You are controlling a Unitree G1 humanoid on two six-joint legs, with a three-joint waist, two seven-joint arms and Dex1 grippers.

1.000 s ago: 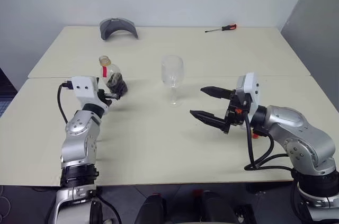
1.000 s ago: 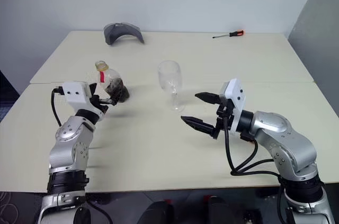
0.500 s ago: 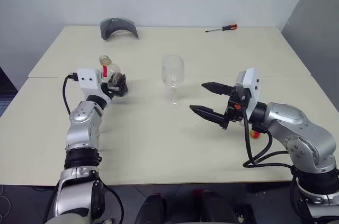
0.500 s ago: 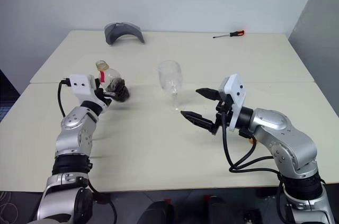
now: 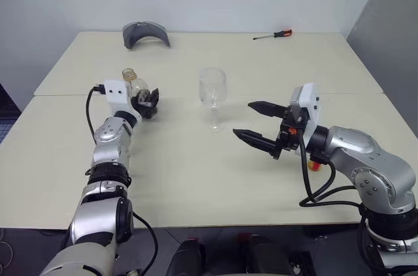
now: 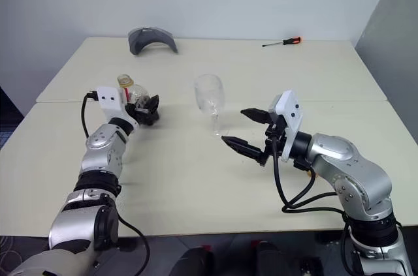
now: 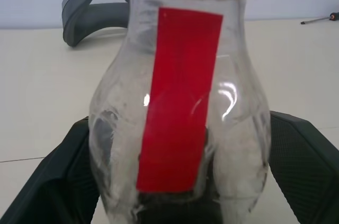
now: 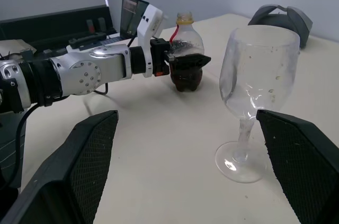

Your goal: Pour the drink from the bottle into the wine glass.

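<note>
My left gripper closes on the bottle next, since the gripper's fingers stand on either side of the bottle's lower body below the bottle's red strip.
The bottle, clear with a red strip and a yellow cap, stands on the left of the table. The dark drink fills its bulbous base. My left gripper is open, its black fingers flanking the bottle's lower body on both sides. The wine glass stands upright and empty near the table's middle. My right gripper hovers open just right of the glass, pointing toward it with nothing between its fingers.
A grey curved headset-like object lies at the back left and a red-handled screwdriver at the back right. A seam joins the two tabletops across the middle. Dark equipment stands beyond the table's left side.
My left arm has stretched forward, bringing its open fingers further around the bottle's base. The right gripper, bottle and glass have stayed in place.
</note>
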